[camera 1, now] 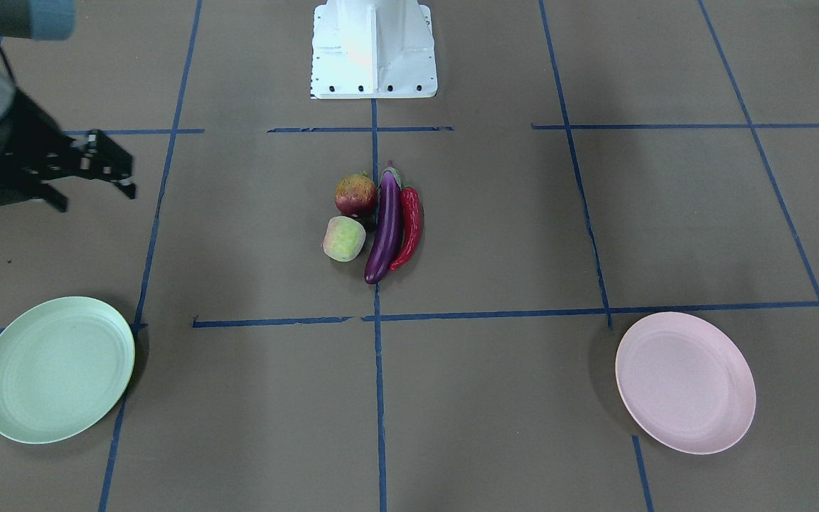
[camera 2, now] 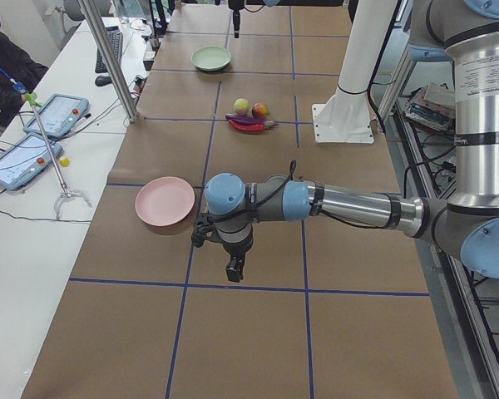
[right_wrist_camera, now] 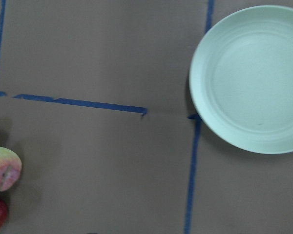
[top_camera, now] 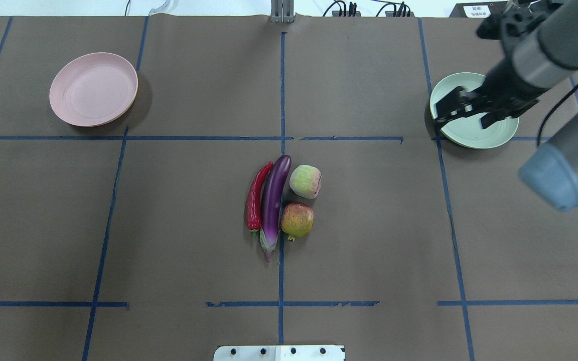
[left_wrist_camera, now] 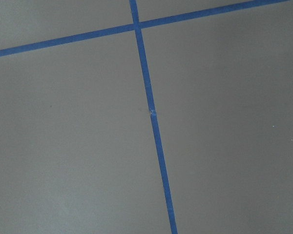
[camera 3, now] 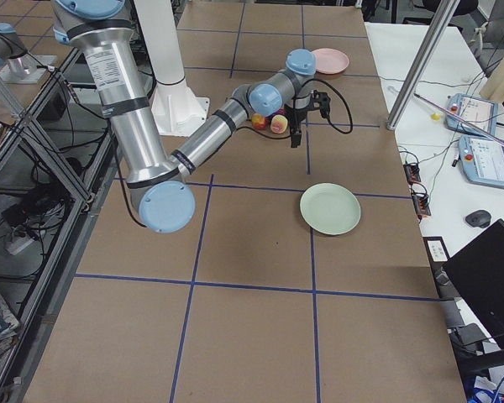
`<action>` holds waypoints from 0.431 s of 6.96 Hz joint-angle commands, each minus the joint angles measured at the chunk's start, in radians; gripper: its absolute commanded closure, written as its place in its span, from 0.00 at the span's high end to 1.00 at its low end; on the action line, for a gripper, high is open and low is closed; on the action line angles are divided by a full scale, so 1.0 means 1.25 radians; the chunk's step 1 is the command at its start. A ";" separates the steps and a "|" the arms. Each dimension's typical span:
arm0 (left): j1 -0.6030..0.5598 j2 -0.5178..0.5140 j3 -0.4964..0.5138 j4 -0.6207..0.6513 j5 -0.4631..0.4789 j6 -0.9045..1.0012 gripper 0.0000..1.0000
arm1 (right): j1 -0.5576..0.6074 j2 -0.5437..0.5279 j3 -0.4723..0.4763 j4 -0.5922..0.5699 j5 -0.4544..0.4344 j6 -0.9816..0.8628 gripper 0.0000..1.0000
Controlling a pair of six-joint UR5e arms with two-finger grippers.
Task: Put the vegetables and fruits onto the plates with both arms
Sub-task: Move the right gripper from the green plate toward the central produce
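The robot's right gripper should next grab the pomegranate by its round body, so that the fruit can go onto a plate.
The purple eggplant, red chili, pomegranate-like fruit and peach-like fruit lie together at the table's middle. The mint green plate and pink plate lie at opposite ends, both with nothing on them. My right gripper hangs open and empty above the table, between the pile and the green plate. My left gripper hangs over bare table near the pink plate; I cannot tell if it is open. Its wrist view shows only tape lines.
The white robot base stands behind the pile. Blue tape lines grid the brown table. A side desk with tablets, a metal pole and an operator border the table's far side.
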 commanded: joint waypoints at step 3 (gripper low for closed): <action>0.003 0.000 0.006 -0.002 0.000 0.000 1.00 | -0.366 0.227 -0.122 0.001 -0.379 0.347 1.00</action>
